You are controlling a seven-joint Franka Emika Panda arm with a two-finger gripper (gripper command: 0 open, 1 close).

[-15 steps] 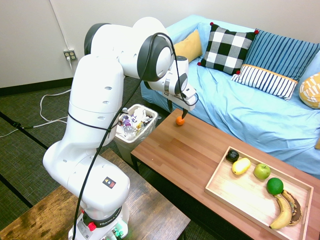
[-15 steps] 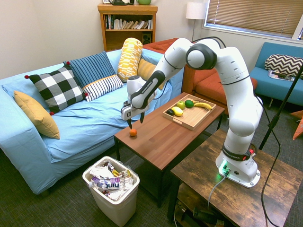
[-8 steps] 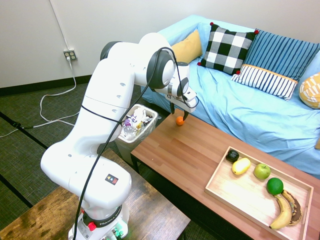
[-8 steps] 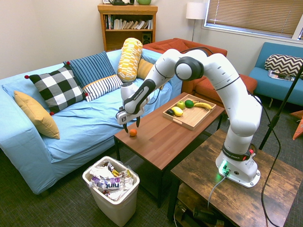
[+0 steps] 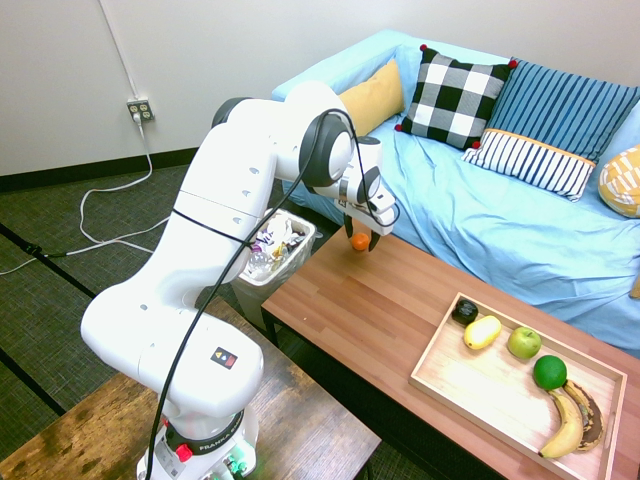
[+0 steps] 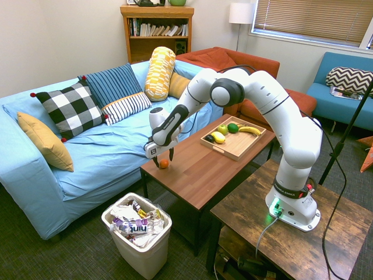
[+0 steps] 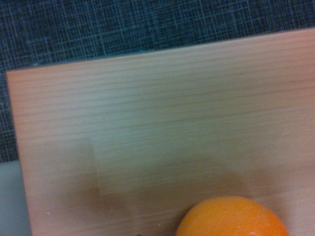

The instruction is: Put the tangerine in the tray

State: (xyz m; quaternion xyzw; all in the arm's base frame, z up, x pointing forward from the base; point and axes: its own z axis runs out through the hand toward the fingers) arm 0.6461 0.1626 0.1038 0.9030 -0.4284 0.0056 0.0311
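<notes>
My fingers reach down on both sides of the tangerine point(image 5: 359, 241) point(image 7: 231, 219). They would hold it if I closed now.
The tangerine point(image 5: 359, 241) point(image 6: 164, 164) lies on the reddish-brown table near the corner closest to the sofa and the bin. My gripper point(image 5: 360, 243) point(image 6: 164, 161) has come down over it and stands open, one finger on each side of the fruit, apart from it as far as I can see. In the wrist view the tangerine point(image 7: 231, 219) fills the lower edge, with the table's corner beyond it. The light-wood tray point(image 5: 478, 388) point(image 6: 234, 146) sits at the table's other end, well away from the gripper.
In the tray lie a yellow fruit point(image 5: 482, 332), a green apple point(image 5: 523, 343), a lime point(image 5: 549, 372) and two bananas point(image 5: 566, 427). A full white waste bin point(image 5: 270, 246) point(image 6: 137, 230) stands below the table corner. The blue sofa point(image 5: 500, 215) runs along the table's far side.
The gripper has dropped from above the tangerine down to table level, so its open fingers now straddle the fruit. The tangerine has not moved.
</notes>
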